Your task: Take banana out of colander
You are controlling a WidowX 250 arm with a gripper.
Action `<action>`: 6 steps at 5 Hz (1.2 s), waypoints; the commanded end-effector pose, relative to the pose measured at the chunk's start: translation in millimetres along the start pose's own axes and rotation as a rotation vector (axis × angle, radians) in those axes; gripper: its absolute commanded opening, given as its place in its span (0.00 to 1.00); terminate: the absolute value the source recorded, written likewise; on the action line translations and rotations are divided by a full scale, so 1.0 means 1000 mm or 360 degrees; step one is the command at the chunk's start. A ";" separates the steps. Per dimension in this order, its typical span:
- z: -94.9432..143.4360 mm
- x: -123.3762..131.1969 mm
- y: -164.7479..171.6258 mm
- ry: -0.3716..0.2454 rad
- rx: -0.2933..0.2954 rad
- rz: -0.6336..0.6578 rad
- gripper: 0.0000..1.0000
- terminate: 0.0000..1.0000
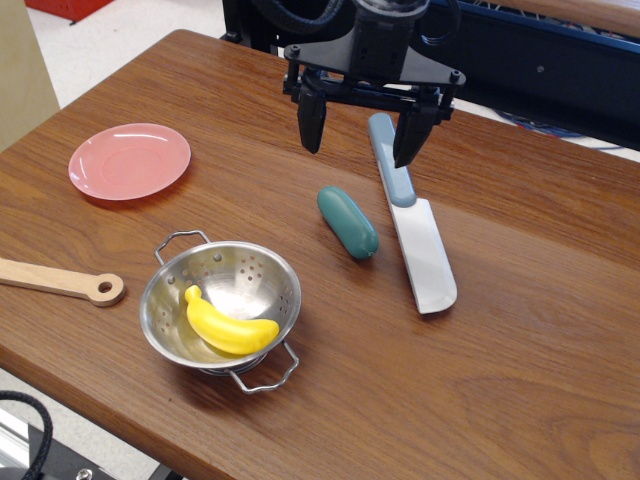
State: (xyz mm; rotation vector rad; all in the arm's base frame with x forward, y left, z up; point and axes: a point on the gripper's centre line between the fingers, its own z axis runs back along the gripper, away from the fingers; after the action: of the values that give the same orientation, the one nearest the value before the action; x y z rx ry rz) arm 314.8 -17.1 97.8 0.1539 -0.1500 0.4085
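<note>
My gripper should next grab the banana by the middle of its curved body (226, 331), because the yellow banana needs to come out of the steel colander.
The bright yellow banana (230, 325) lies inside the steel colander (170, 295), toward its front right wall. The colander stands on the wooden table at the front left, with wire loop handles at its back left and front right. My gripper (360, 130) hangs open and empty above the table at the back centre, well behind and to the right of the colander. Its two dark fingers (312, 120) point down.
A teal capsule-shaped object (348, 222) lies right of the colander. A spatula with a blue-grey handle and a white blade (415, 225) lies under and in front of the gripper. A pink plate (130, 160) sits at the left. A wooden handle (60, 281) lies left of the colander.
</note>
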 end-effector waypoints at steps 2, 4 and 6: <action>0.000 -0.010 0.008 -0.0073 -0.0018 -0.0395 1.00 0.00; -0.007 -0.020 0.040 -0.0250 -0.0021 -0.1187 1.00 0.00; -0.016 -0.044 0.071 -0.0119 -0.0057 -0.2036 1.00 0.00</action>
State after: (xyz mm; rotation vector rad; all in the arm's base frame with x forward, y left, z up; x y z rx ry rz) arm 233.0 27.8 74.2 0.1722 -0.0702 -0.8989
